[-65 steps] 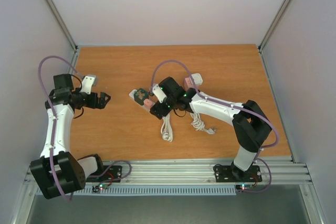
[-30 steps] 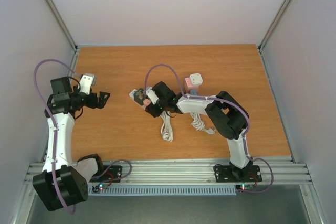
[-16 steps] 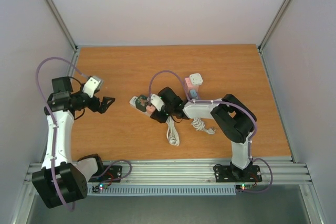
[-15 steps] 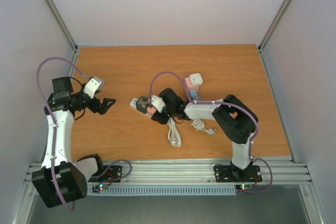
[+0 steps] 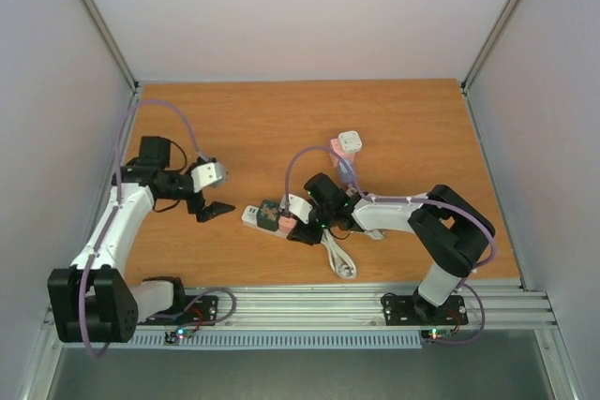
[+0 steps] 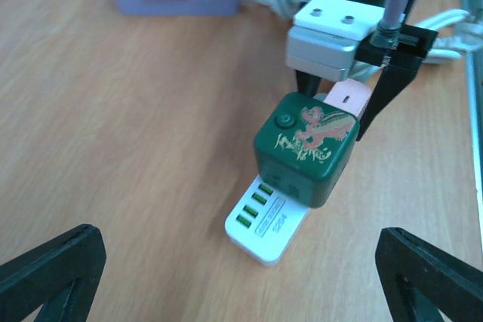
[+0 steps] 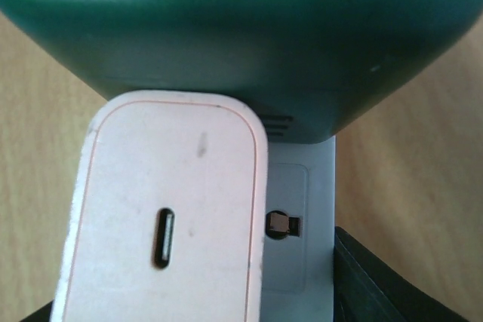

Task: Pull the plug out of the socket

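The left gripper will next grab the green cube plug [image 5: 272, 212] [image 6: 306, 148] across its sides along the long edges of the power strip, to pull it off.
A white power strip [image 5: 253, 215] lies on the table with a green cube plug [image 5: 272, 212] and a pink plug [image 5: 287, 224] seated in it. My right gripper [image 5: 298, 229] straddles the pink plug, its fingers closed against the strip's sides. In the right wrist view the pink plug [image 7: 162, 231] fills the front, with the green cube [image 7: 241, 35] behind it and the strip [image 7: 302, 216] against my right finger [image 7: 392, 284]. My left gripper [image 5: 214, 207] is wide open and empty just left of the strip. The left wrist view shows the strip's end [image 6: 268, 220], the green cube [image 6: 306, 148] and the pink plug [image 6: 349, 98].
A purple strip [image 5: 343, 168] with pink, blue and white cube plugs lies behind the right arm; it also shows in the left wrist view [image 6: 173, 1]. A coiled white cord [image 5: 339, 258] trails toward the near edge.
My right gripper has dragged the strip with its plugs toward the near edge and to the right. My left arm has swung right, close to the strip's end.
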Controlling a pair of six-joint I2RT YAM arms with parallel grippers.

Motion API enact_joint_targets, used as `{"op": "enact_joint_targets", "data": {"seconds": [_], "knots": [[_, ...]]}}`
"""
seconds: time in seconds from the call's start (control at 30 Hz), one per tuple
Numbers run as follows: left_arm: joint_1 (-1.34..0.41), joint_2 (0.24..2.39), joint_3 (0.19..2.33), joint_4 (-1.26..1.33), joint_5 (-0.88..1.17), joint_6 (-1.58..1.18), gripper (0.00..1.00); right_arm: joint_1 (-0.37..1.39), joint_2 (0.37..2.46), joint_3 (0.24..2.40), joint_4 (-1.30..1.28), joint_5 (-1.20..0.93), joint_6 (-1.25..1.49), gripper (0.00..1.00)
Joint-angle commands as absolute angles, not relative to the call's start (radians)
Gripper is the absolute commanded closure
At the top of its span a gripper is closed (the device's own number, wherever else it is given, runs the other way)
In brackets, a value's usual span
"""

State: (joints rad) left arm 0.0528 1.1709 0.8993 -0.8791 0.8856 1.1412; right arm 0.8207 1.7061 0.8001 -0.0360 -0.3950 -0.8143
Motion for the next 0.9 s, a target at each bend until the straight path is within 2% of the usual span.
{"op": "enact_joint_targets", "data": {"seconds": [0.0,0.27,0.7,0.87], "knots": [[-0.058,1.223,0.863,-0.786,0.925,1.258,0.0,0.822,1.656,0.774,-0.052,-0.473,-0.874,0.62],[-0.195,1.34,0.823,-0.725,0.859,1.304,0.02,0.824,1.665,0.764,-0.004,-0.472,-0.869,0.61],[-0.252,1.405,0.742,-0.518,0.816,1.256,0.04,0.856,1.718,0.79,0.058,-0.443,-0.924,0.62],[-0.272,1.427,0.756,-0.544,0.832,1.267,0.12,0.856,1.73,0.794,0.068,-0.427,-0.919,0.63]]}}
